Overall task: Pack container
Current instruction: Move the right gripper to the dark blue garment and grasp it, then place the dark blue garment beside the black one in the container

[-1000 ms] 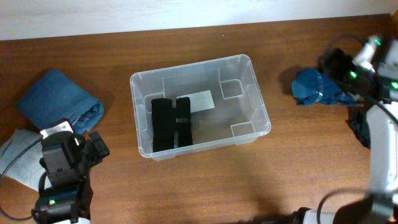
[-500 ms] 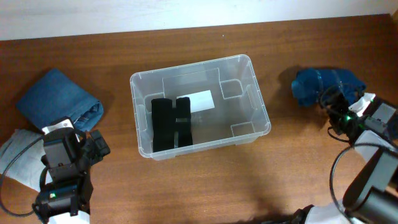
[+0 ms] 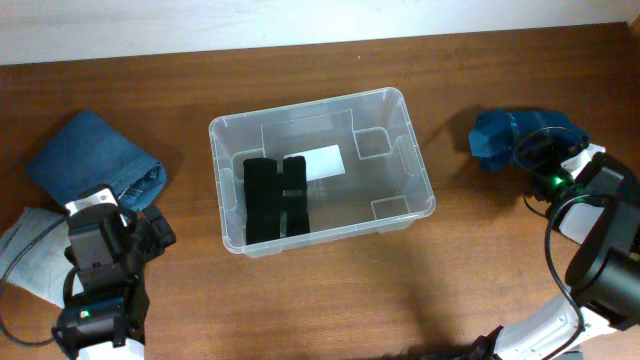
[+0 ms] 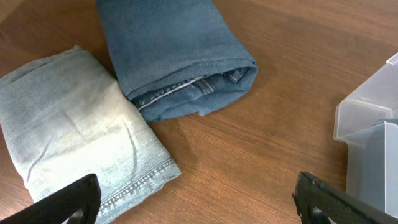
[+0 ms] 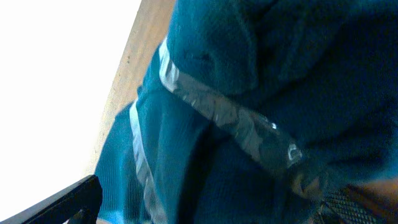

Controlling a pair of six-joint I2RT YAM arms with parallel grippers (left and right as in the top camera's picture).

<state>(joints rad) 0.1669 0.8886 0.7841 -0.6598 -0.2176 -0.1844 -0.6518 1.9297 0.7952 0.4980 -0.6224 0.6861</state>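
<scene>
The right gripper grabs the crumpled teal garment at its near long side next, by its shiny strips. It then turns the garment and packs it beside the black garment.
The container is a clear tub in the middle of the table, with a white label on its base and a folded black garment in its left part. My left gripper is open and empty, high over the table to the container's left. In the left wrist view its fingers span bare wood, and the container's corner shows at the right. My right gripper is at a crumpled teal garment right of the container. In the right wrist view that garment fills the frame between the spread fingers.
A folded blue denim piece lies at the left, also in the left wrist view. A folded pale denim piece lies beside it at the table's left edge, also in the left wrist view. A dark item lies at the right edge.
My right arm has swung down from above the teal garment to its right side, uncovering it, then edged closer to it. The left arm has hardly moved.
</scene>
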